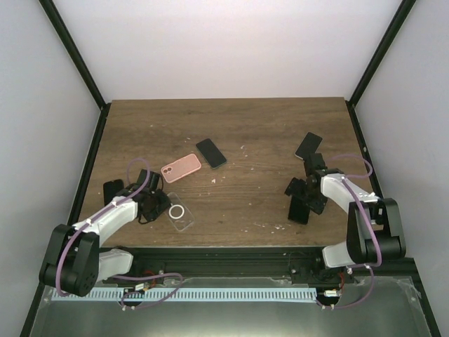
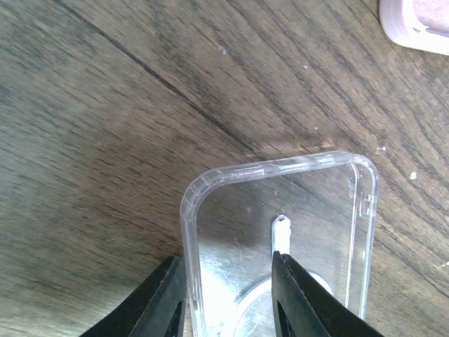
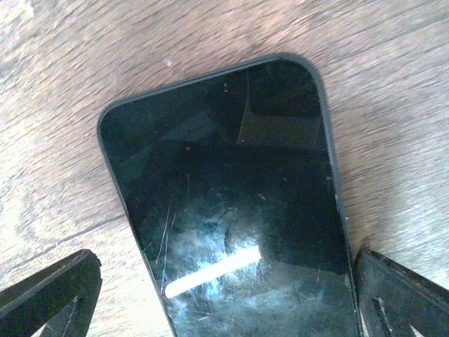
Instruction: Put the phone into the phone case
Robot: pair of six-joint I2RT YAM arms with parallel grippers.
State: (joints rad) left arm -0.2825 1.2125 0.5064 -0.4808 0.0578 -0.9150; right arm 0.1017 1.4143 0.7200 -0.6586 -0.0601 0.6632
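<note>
My right gripper grabs the black phone by its long side edges next, so the phone's end stays free to enter the clear case (image 1: pixel 179 214).
A clear phone case (image 1: pixel 179 214) with a white ring lies flat near the table's front left. In the left wrist view my left gripper (image 2: pixel 226 261) straddles the side wall of the clear case (image 2: pixel 280 210). One finger sits outside the wall and the other inside, with only a small gap between them. A black phone (image 1: pixel 299 209) lies screen up at the front right. My right gripper (image 3: pixel 226 256) stands wide open over the phone (image 3: pixel 224 182), one finger on each side of it.
A pink case (image 1: pixel 181 167) and a second black phone (image 1: pixel 210 152) lie mid-table. A third black phone (image 1: pixel 308 145) lies behind the right gripper. A dark flat object (image 1: pixel 112 188) sits at the left edge. Black frame posts line both sides.
</note>
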